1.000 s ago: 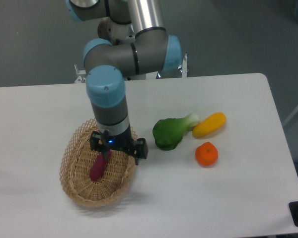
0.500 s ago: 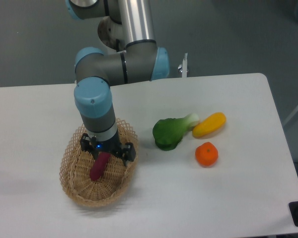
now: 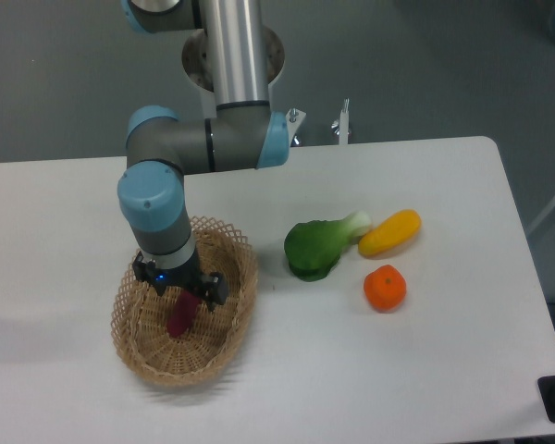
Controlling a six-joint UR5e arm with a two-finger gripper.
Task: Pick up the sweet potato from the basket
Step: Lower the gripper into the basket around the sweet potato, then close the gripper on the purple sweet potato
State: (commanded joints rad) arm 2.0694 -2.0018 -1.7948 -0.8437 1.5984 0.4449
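I'll pick up the sweet potato around its middle [image 3: 191,298] from the woven basket.
The magenta-purple sweet potato [image 3: 179,317] lies lengthwise in the middle of the tan woven basket [image 3: 233,310] at the left of the table. My gripper [image 3: 180,292] points straight down into the basket, right over the tuber's far end. Its black jaws stand spread to either side of that end, open, and the tuber still rests on the basket floor. The wrist hides the tips of the fingers and the tuber's upper end.
A green leafy vegetable [image 3: 318,246] lies just right of the basket. Beyond it are a yellow-orange oblong vegetable [image 3: 389,232] and a round orange [image 3: 385,287]. The white table [image 3: 425,370] ends at the right and front.
The arm has swung left, carrying the gripper from the basket's right rim to the middle, over the sweet potato's far end. The sweet potato has not moved.
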